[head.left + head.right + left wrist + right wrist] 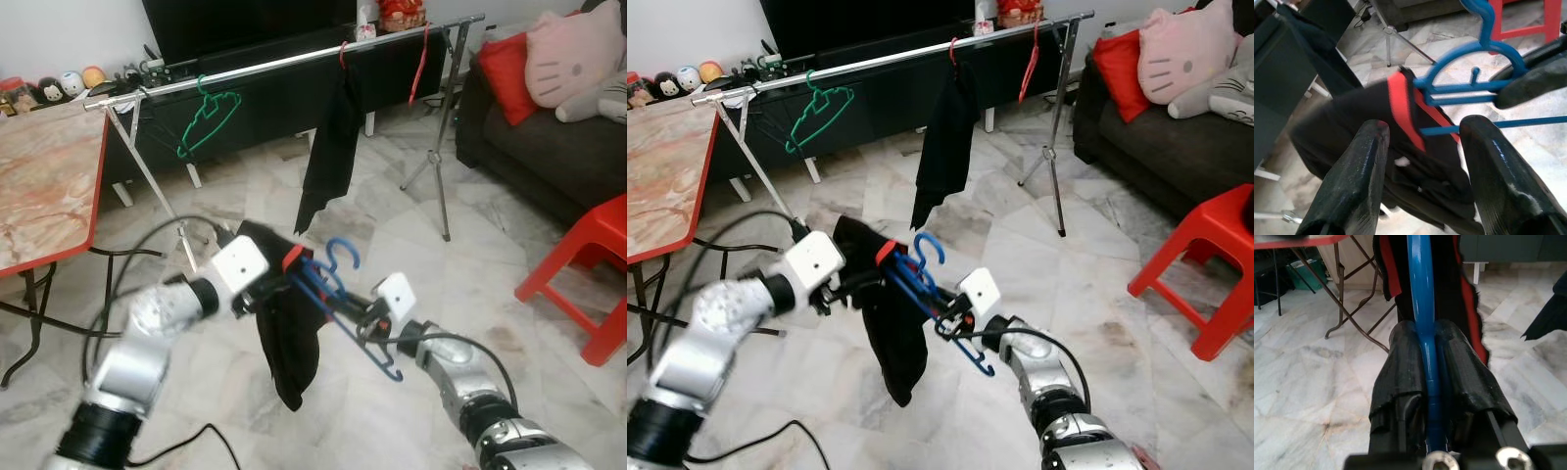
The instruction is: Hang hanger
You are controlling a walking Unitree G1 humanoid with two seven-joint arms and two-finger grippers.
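The left gripper grips the black garment by its red-trimmed edge (1406, 115) next, which stands up at the hanger while the cloth (1352, 127) below hangs slack.
A blue plastic hanger (338, 284) is held out low in front of me, and my right gripper (362, 323) is shut on its upper part, near the hook (1420, 293). A black garment with red trim (284, 343) drapes from the hanger's left end. My left gripper (277, 290) is at that end. Its fingers (1359, 181) stand apart on either side of the cloth (1352, 127). Farther off, a silver clothes rail (284, 61) runs across the room at a height above the hanger.
On the rail hang a green hanger (208, 117), a black garment (328, 147) and a red hanger (419, 59). A red-edged marble table (49, 176) stands at the left. A red plastic stool (588, 274) and a dark sofa (549, 137) are at the right.
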